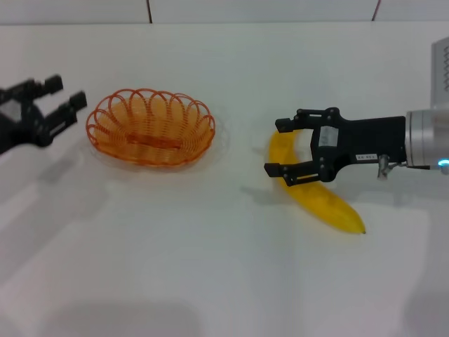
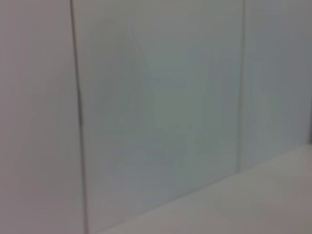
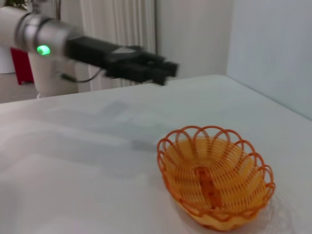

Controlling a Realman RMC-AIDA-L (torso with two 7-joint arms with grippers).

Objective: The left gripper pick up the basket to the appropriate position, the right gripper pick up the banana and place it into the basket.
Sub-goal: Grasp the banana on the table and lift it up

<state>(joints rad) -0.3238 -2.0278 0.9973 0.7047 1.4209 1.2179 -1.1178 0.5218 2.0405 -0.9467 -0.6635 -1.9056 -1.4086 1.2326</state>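
My right gripper should first turn down and lower toward its middle [image 1: 310,195], and only then close on the banana. My right gripper's fingers are still sideways over the curved end [image 1: 279,142] of the banana.
The orange wire basket [image 1: 151,127] stands on the white table at the left; it also shows in the right wrist view [image 3: 216,182] and is empty. My left gripper [image 1: 63,97] is open, just left of the basket's rim and apart from it; it also shows in the right wrist view [image 3: 163,72], beyond the basket. The yellow banana [image 1: 326,202] lies on the table at the right. My right gripper [image 1: 279,147] is open, its fingers straddling the banana's far, curved end. The left wrist view shows neither thing.
The white table [image 1: 210,267] stretches wide in front of and between the basket and the banana. A panelled white wall [image 2: 156,97] stands behind. A white unit [image 1: 440,63] sits at the far right edge.
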